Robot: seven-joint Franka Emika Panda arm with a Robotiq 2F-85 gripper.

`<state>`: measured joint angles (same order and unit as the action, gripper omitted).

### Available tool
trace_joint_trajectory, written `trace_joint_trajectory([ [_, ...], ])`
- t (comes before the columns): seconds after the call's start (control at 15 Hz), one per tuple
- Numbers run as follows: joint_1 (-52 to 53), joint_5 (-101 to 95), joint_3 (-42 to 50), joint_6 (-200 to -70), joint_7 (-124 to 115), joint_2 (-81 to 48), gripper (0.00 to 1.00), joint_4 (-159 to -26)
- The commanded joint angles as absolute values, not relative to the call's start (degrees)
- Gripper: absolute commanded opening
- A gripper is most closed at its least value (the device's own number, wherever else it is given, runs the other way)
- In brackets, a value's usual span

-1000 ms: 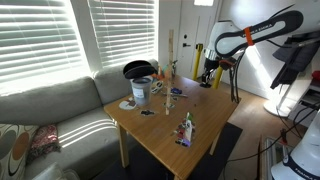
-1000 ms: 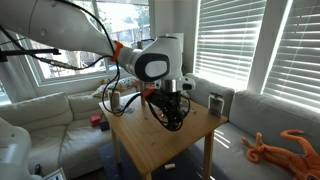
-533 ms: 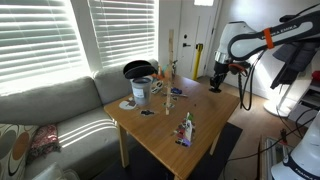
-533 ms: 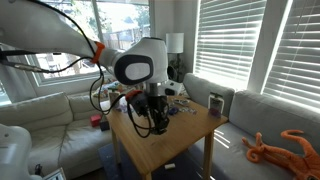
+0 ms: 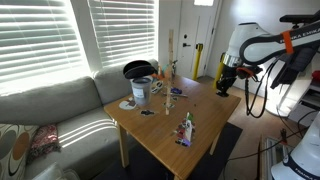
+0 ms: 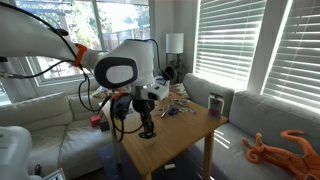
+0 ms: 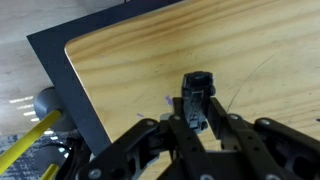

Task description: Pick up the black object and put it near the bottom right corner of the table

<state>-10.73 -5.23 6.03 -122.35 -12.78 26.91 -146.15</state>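
Note:
A short stretch of the table still lies between the black object and the table corner (image 7: 75, 50), so moving it about 7 cm to the right and about 6 cm back toward my base comes next, before my gripper lets go.
My gripper (image 7: 197, 120) is shut on the black object (image 7: 197, 88), a small dark oblong piece that sticks out past the fingertips. It hangs just above the light-brown wooden table (image 7: 220, 40), close to a corner of the top. In both exterior views the gripper (image 5: 223, 86) (image 6: 147, 128) points down over the table's edge (image 5: 205, 100) (image 6: 185, 135). The black object is too small to make out there.
A black bowl (image 5: 138, 69), a white can (image 5: 141, 92), small clutter (image 5: 176, 92) and a colourful bottle (image 5: 186, 130) stand on the table. A sofa (image 5: 60, 105) lies behind it. A dark rug (image 7: 55, 60) lies under the corner. Cables hang from the arm (image 6: 105, 95).
The arm has carried the black object across the table top toward the corner at its edge, and has come down lower. The gripper has stayed shut on it.

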Motion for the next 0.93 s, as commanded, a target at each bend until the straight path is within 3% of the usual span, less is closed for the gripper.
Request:
trace_joint_trajectory([
  [0.0, -11.14, -5.01, 5.65, -122.25, -12.59, 26.57, 0.29, -145.95],
  [0.13, -11.12, -5.02, 5.67, -122.26, -12.6, 26.25, 0.29, -145.83],
  [0.2, -11.12, -5.02, 5.66, -122.26, -12.6, 26.23, 0.07, -145.82],
  [0.87, -17.7, -5.81, 5.14, -124.28, -27.64, 31.66, 0.07, -152.26],
])
